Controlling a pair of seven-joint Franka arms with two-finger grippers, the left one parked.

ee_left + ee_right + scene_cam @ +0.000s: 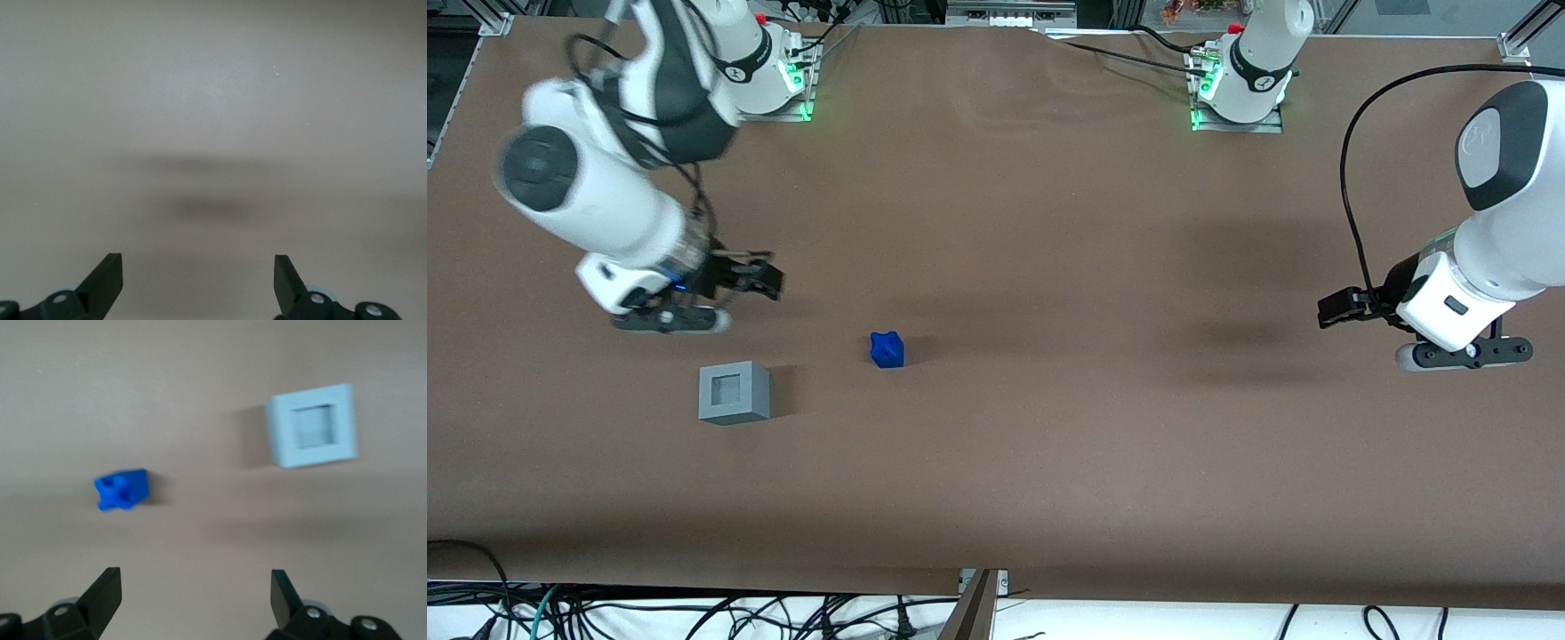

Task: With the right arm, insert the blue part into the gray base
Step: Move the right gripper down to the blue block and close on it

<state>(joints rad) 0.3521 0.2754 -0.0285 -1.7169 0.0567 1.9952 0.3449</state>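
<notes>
I should next grab the blue part's upper sides with my right gripper to insert it into the gray base.
The blue part [887, 349] is a small deep-blue block lying on the brown table; it also shows in the right wrist view [122, 489]. The gray base [735, 392] is a light-gray cube with a square recess in its top, standing nearer the front camera than my gripper; it also shows in the right wrist view [313, 425]. My right gripper [760, 276] hangs above the table, farther from the front camera than both things and apart from them. Its fingers are wide open with nothing between them [195, 587].
The brown table [1049, 444] spreads wide around both things. The working arm's base [769, 67] stands at the table's back edge. Cables lie below the table's front edge [694, 618].
</notes>
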